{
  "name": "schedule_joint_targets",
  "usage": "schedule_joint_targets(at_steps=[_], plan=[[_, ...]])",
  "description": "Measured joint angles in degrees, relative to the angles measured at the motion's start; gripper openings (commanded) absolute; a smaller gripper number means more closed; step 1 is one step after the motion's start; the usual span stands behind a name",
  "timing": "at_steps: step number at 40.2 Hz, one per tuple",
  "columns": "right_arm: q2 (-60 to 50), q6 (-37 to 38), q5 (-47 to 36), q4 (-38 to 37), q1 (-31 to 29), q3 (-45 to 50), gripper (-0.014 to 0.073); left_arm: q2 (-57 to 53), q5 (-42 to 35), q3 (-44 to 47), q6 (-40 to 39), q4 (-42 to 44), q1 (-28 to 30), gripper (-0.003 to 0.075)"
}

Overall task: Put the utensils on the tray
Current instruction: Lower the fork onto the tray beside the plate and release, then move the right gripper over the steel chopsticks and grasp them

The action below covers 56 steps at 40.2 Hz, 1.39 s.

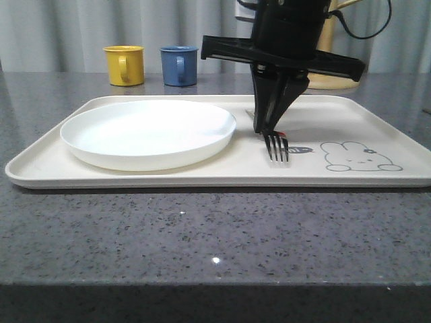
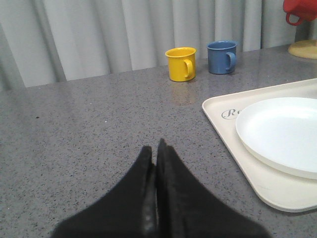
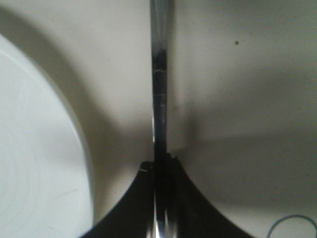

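Note:
I should open my right gripper: the silver fork (image 1: pixel 277 149), teeth down on the cream tray, would stay in place.
The cream tray (image 1: pixel 337 114) lies across the middle of the table, with the round white plate (image 1: pixel 148 131) on its left half. My right gripper (image 1: pixel 264 128) comes down over the tray just right of the plate and is shut on the silver fork (image 1: pixel 277 149). The fork's tines point toward the front, right down at the tray's surface beside the rabbit drawing (image 1: pixel 357 156). In the right wrist view the fork handle (image 3: pixel 159 74) runs straight out from the gripper (image 3: pixel 159 166) over the tray (image 3: pixel 237 99), the plate (image 3: pixel 34 148) alongside. My left gripper (image 2: pixel 154 148) is shut on nothing above bare table, left of the tray (image 2: pixel 225 116).
A yellow cup (image 1: pixel 124 64) and a blue cup (image 1: pixel 179 65) stand behind the tray at the back left. A red cup (image 2: pixel 299 10) hangs over a cream round base (image 1: pixel 330 81) at the back right. Grey curtains close off the far side.

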Motion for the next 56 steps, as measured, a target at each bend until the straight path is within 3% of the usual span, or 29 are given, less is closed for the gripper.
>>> schedule_joint_targets(at_steps=[19, 34, 44, 50, 56], plan=[[0.0, 0.3, 1.0, 1.7, 0.0, -0.2, 0.028, 0.0, 0.0, 0.0, 0.0, 0.0, 0.0, -0.0018], [-0.3, -2.0, 8.3, -3.9, -2.3, -11.6, 0.029, 0.0, 0.0, 0.0, 0.0, 0.0, 0.0, -0.0018], [-4.5, -10.3, 8.9, -5.1, -10.5, -10.5, 0.0323, 0.0, 0.0, 0.0, 0.0, 0.0, 0.0, -0.0018], [-9.3, -15.6, 8.9, -5.4, -17.8, -2.3, 0.0419, 0.0, 0.0, 0.0, 0.0, 0.0, 0.0, -0.0018], [-12.1, -21.2, 9.1, -5.8, -27.1, 5.0, 0.0388, 0.0, 0.0, 0.0, 0.0, 0.0, 0.0, -0.0018]])
